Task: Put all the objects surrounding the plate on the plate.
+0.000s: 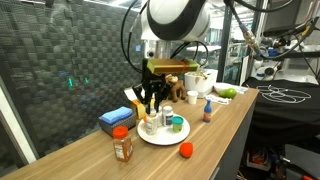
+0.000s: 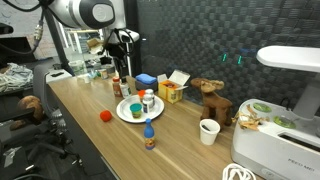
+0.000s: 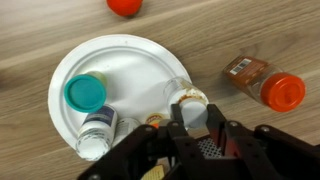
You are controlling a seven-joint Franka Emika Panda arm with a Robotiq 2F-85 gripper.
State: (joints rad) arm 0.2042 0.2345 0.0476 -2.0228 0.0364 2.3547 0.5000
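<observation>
The white pill bottle hangs at the right rim of the plate in the wrist view, so my gripper should keep holding it and lower it about 4 cm first, until its bottom rests on the plate.
In the wrist view my gripper (image 3: 193, 120) is shut on a small white pill bottle (image 3: 190, 103) at the right rim of the white plate (image 3: 130, 65). A teal cup (image 3: 86, 94), another white bottle (image 3: 97, 128) and a small orange thing stand on the plate. The brown jar with an orange-red lid (image 3: 262, 82) is on the wood right of the plate. A red ball-like thing (image 3: 125, 5) lies beyond the plate. In both exterior views the gripper (image 1: 150, 100) (image 2: 125, 85) hangs over the plate (image 1: 172, 138) (image 2: 131, 117). The jar (image 1: 122, 145) and the ball (image 1: 186, 150) (image 2: 104, 116) lie beside it.
A blue sponge (image 1: 117, 118) lies behind the plate. A small bottle with a blue cap (image 1: 207, 110) (image 2: 150, 138) stands near the table edge. A yellow carton (image 2: 172, 92), a brown toy animal (image 2: 210, 100) and a white paper cup (image 2: 208, 131) stand further along.
</observation>
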